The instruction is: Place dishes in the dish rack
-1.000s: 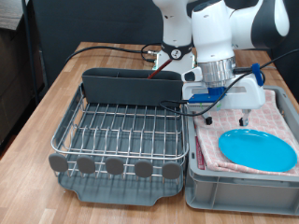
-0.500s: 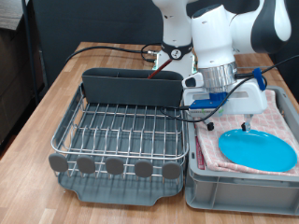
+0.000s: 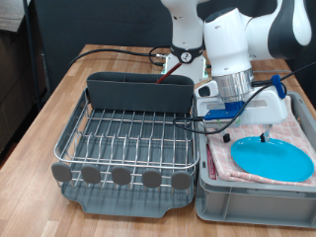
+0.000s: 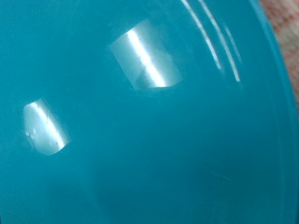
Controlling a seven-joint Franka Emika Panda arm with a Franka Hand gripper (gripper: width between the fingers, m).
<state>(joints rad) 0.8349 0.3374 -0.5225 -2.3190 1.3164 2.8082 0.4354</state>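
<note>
The flat blue plate is far wider than my fingers, so my gripper will pinch it by its thin edge (image 3: 235, 144) next.
The bright-blue plate (image 3: 273, 158) lies flat on the pink checked cloth (image 3: 296, 123) inside the grey tub at the exterior view's right. My gripper (image 3: 247, 137) hangs just above the plate's far-left edge, fingers pointing down and spread apart, with nothing between them. The wrist view is almost filled by the plate's glossy surface (image 4: 140, 131), very close, and shows no fingers. The wire dish rack (image 3: 128, 138) on its dark grey tray stands to the left of the tub with no dishes in it. The white cup is out of view; the wooden spoon's handle shows in the trough at the rack's back.
The grey tub (image 3: 237, 202) sits against the rack's right side. The tall grey utensil trough (image 3: 138, 93) stands at the rack's back. Round grey tabs (image 3: 120, 176) line its front. Cables (image 3: 128, 49) trail over the wooden table behind.
The gripper has moved slightly towards the exterior view's right and down, close to the blue plate's far-left edge. The plate and rack have not moved.
</note>
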